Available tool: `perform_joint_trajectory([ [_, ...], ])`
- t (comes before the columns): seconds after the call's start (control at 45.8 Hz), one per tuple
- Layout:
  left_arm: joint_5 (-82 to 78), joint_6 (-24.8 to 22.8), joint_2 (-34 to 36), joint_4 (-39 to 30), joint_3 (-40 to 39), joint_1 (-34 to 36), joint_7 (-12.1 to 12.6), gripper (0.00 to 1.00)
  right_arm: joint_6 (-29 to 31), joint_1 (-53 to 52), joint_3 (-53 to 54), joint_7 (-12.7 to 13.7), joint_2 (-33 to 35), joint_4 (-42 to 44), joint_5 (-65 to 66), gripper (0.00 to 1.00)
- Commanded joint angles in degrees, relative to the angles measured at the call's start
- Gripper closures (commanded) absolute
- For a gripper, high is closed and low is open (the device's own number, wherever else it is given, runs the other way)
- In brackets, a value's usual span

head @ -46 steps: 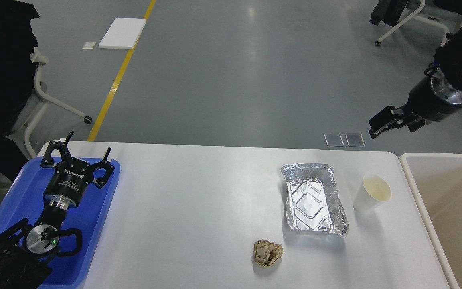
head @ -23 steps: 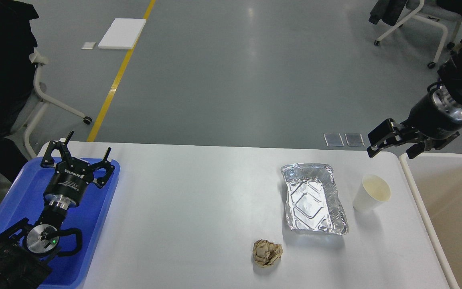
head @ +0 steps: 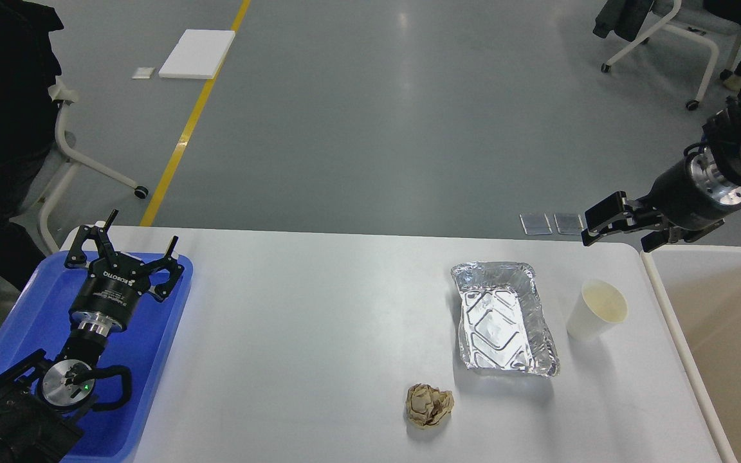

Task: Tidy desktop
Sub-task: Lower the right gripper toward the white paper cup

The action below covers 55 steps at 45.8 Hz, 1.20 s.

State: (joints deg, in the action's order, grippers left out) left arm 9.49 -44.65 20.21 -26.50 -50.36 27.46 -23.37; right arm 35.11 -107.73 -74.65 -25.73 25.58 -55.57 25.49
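Observation:
Next, my right gripper grabs the white paper cup by its rim (head: 604, 286) to tidy the desktop.
The white desktop (head: 319, 308) holds an empty foil tray (head: 505, 318), a white paper cup (head: 595, 310) standing upright to its right, and a crumpled brown paper ball (head: 428, 405) near the front edge. My left gripper (head: 136, 238) is open and empty, hovering over the far end of the blue tray (head: 10, 321) at the left. My right gripper (head: 621, 235) is open and empty, in the air over the table's far right corner, behind the cup and apart from it.
A beige-white rimmed bin (head: 660, 283) stands against the table's right edge. Rolling chairs (head: 81, 154) stand on the grey floor at the far left and far right. A yellow floor line and a white board lie beyond the table.
My right gripper has come down and a little left, from high above the floor to just over the table's far right corner. The left arm and the items have not moved.

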Motion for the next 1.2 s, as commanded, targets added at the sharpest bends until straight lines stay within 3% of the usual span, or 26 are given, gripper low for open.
perform_joint_trajectory([
  [0.0,0.0,0.0,0.0,0.0,0.0,0.0,0.0,0.01,-2.1,1.6,0.3,0.1,-0.1,0.3,0.9,0.0],
  [0.372,0.0,0.0,0.0,0.0,0.0,0.0,0.1,0.01,-5.8,8.7,8.2,0.7,-0.7,3.7,11.2,0.0],
  [0.656,0.0,0.0,0.0,0.0,0.0,0.0,0.0,0.01,-15.6,15.4,8.2,6.8,-3.0,5.7,10.5,0.02],
  [1.18,0.0,0.0,0.0,0.0,0.0,0.0,0.0,0.01,-16.2,27.2,11.7,6.9,2.3,15.8,10.1,0.01],
])
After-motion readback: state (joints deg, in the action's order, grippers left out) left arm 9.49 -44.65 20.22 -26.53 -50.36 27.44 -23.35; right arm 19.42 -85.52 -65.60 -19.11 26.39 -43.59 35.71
